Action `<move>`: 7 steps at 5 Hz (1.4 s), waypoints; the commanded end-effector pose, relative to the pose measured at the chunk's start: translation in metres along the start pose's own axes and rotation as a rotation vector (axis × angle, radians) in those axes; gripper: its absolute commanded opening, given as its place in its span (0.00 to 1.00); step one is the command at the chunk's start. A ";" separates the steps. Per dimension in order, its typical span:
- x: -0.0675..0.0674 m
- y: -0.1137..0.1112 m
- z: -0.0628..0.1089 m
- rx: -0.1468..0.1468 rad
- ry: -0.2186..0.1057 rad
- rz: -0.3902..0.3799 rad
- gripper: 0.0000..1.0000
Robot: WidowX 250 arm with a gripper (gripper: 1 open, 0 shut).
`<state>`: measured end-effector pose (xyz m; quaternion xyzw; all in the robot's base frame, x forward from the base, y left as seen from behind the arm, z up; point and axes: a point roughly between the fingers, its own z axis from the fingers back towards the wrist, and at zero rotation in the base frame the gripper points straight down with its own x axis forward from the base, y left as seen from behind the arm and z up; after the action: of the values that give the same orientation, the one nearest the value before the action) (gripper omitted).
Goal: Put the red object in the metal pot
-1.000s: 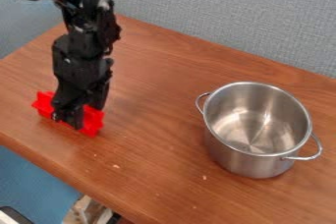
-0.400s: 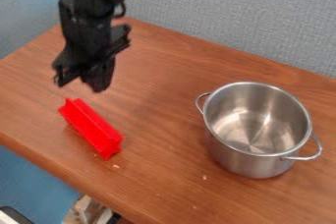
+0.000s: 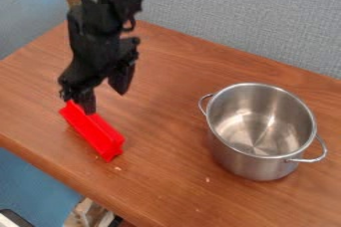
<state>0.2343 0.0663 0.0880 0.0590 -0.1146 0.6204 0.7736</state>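
My gripper grabs the red block around its middle next, to put the block into the metal pot [image 3: 264,129].
The red object [image 3: 91,131] is a long bright red block lying flat and diagonally on the wooden table, at the front left. My gripper [image 3: 100,89] hangs just above the block's far end, pointing steeply down. Its dark fingers [image 3: 80,96] are spread wide and hold nothing; I cannot tell whether the lower finger touches the block. The metal pot [image 3: 264,129] stands upright at the right, shiny and empty, with a loop handle facing the front right. A stretch of bare wood separates pot and block.
The brown table [image 3: 173,92] ends in a front edge running diagonally just below the block. A blue-grey wall [image 3: 253,12] stands behind the table. The black arm rises from the gripper toward the top left.
A second ago the gripper was low with the red block in its jaws. It has since let go, risen and come partway back down, leaving the block flat on the table, and its jaws now stand wider.
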 end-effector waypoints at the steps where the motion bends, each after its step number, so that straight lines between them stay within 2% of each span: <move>1: 0.000 0.001 -0.010 -0.003 -0.030 0.000 1.00; 3: -0.005 0.006 -0.037 0.047 -0.054 0.008 1.00; 4: -0.007 0.006 -0.046 0.067 -0.056 0.005 1.00; 5: -0.008 0.007 -0.050 0.077 -0.056 0.008 0.00; 7: -0.006 0.008 -0.024 0.057 -0.060 -0.072 0.00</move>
<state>0.2207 0.0691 0.0514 0.1152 -0.0976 0.5963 0.7884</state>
